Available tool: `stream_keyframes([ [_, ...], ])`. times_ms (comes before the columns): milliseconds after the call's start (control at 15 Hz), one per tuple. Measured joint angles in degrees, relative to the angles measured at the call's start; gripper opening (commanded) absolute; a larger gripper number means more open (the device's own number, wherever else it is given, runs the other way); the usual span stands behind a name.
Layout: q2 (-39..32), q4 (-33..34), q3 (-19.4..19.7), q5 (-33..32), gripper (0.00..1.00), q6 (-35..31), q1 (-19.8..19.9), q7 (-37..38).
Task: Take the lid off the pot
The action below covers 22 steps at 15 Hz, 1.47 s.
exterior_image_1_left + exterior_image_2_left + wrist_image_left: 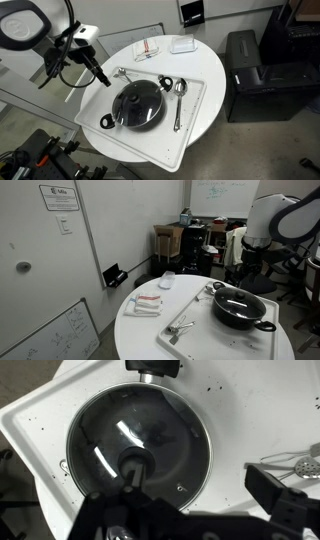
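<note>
I'll grab the glass lid by its dark centre knob (133, 463) from above next, to lift it level off the pot and set it down flat.
The black pot (112, 116) stands on a white tray (195, 120) on the round white table, and also shows in an exterior view (240, 318). The glass lid (137, 104) with its dark centre knob (133, 463) sits closed on the pot. In the wrist view the lid (160, 430) fills the middle and one pot handle (153, 366) shows at the top. My gripper (185, 495) is open and empty, hanging above the lid with the knob near its left finger. In both exterior views the gripper (100, 76) (247, 272) is above the pot, not touching it.
Metal spoons lie on the tray beside the pot (179, 97) (121, 72) (295, 465). A white container (182, 44) and folded white towels with coloured stripes lie at the table's far side. A black cabinet (255, 70) stands next to the table.
</note>
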<state>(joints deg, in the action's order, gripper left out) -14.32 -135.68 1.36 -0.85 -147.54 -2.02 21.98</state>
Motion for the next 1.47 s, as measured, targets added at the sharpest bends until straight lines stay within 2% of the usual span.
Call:
stream_keyframes([
  [533, -8.59, 0.17, 6.89, -2.70, 1.00, -9.66, -2.81, 6.52],
  [1200, -16.14, 3.82, 13.31, -2.67, 1.00, -12.07, -7.17, 10.93],
  [1267, -16.62, 4.17, 13.53, -2.66, 0.75, -12.07, -7.32, 11.15],
  [1333, -17.06, 4.51, 13.68, -2.66, 0.72, -12.08, -7.46, 11.36],
  [1467, -17.64, 4.92, 13.85, -2.65, 0.60, -12.09, -7.71, 11.66],
])
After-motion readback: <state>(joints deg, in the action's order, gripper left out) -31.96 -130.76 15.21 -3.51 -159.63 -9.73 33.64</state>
